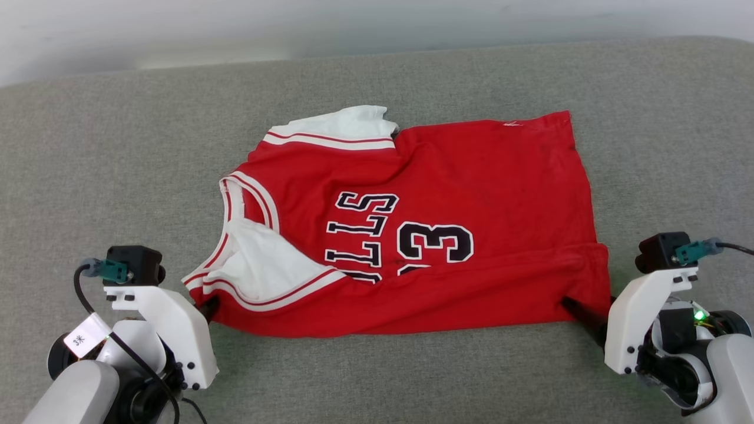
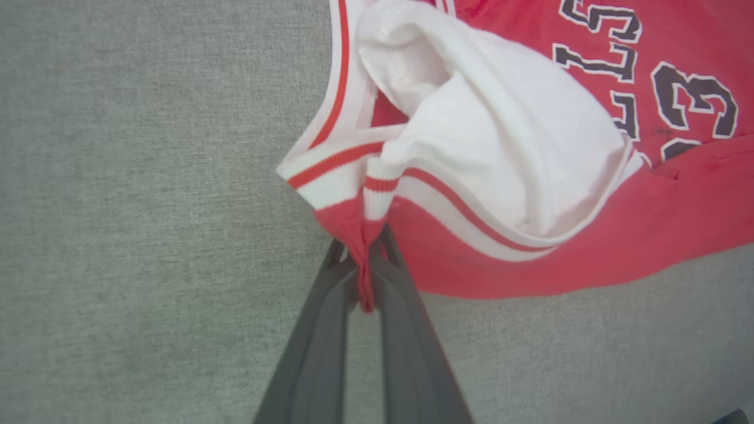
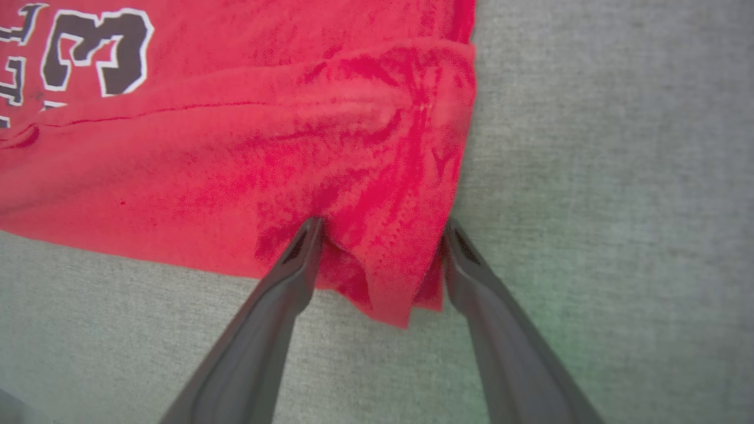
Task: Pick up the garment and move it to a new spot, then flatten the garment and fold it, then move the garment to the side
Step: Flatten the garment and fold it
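My right gripper grabs the jersey by its red hem corner (image 1: 587, 307) next, to fold the jersey (image 1: 480, 184) over.
The garment (image 1: 471, 176) is a red jersey with white armhole panels, striped trim and dark lettering. It lies mostly flat on the grey cloth surface, its near edge folded over. My left gripper (image 1: 209, 306) is at its near left corner. In the left wrist view this gripper (image 2: 362, 247) is shut on a pinch of the garment (image 2: 589, 247) at the striped shoulder trim. My right gripper (image 1: 571, 306) is at the near right corner. In the right wrist view it (image 3: 383, 227) stands open, with the corner of the garment (image 3: 235, 147) lying between its spread fingers.
The grey cloth surface (image 1: 377, 377) stretches wide on all sides of the jersey. Its far edge meets a pale wall (image 1: 353, 23) at the back.
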Controlling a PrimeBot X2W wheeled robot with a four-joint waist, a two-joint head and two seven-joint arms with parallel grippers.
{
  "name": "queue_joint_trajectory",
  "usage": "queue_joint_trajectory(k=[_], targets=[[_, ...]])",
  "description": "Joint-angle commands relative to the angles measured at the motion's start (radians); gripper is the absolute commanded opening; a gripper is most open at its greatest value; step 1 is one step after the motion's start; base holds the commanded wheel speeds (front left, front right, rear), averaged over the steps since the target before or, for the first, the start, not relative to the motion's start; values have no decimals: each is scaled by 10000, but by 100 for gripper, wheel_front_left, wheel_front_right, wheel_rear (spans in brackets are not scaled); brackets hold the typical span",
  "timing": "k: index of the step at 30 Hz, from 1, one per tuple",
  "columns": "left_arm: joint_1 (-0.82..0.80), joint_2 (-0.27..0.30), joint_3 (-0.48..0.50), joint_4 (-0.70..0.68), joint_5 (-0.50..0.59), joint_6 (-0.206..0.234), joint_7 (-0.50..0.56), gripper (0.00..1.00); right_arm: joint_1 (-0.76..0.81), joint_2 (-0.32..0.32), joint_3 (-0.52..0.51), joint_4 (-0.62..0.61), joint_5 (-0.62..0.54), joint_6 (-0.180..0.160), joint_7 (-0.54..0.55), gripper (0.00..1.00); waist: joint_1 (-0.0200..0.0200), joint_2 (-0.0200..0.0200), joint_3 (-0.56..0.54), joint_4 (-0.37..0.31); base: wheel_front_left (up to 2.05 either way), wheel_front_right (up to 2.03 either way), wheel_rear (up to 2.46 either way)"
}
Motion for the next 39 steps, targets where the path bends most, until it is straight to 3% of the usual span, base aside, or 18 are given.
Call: queue_joint_trajectory(k=[1, 5, 6, 7, 8, 16, 27, 34, 39], targets=[[-86, -59, 69, -114, 28, 80, -116, 0, -78, 32, 169, 285, 103, -4, 135, 100, -1, -1, 107, 110, 0, 0, 0], [-126, -121, 160, -368, 155, 175, -426, 0, -200, 87, 590, 950, 374, -2, 451, 100, -1, -1, 215, 219, 0, 0, 0], [-131, -125, 180, -405, 204, 214, -501, 0, -215, 76, 686, 1073, 454, -1, 512, 93, -1, -1, 229, 238, 0, 0, 0], [-125, -126, 192, -432, 230, 246, -564, 0, -231, 73, 749, 1163, 555, -1, 533, 39, -1, -1, 237, 254, 0, 0, 0], [-121, -149, 218, -470, 259, 281, -635, 0, -264, 56, 798, 1240, 618, -1, 535, 0, -1, -1, 237, 266, 0, 0, 0], [305, -339, 322, -578, 310, 560, -1077, 0, -373, -424, 673, 959, 1017, -4, 200, 0, -1, -1, -136, 217, 0, 0, 0], [1989, -608, 537, -1289, 320, 1455, -1698, 0, 721, -796, 414, -372, 1018, -4, 260, 0, -1, -1, -1431, 115, 0, 0, 0], [3548, -513, 626, -1723, 13, 1939, -1469, 0, 2112, -578, -168, -1164, 867, -4, 769, 0, -1, -1, -2046, 219, 0, 0, 0], [4170, -793, 416, -1415, -320, 1842, -1418, 0, 2951, -214, -526, -1459, 650, -4, 863, 0, -1, -1, -2141, 250, 0, 0, 0]])
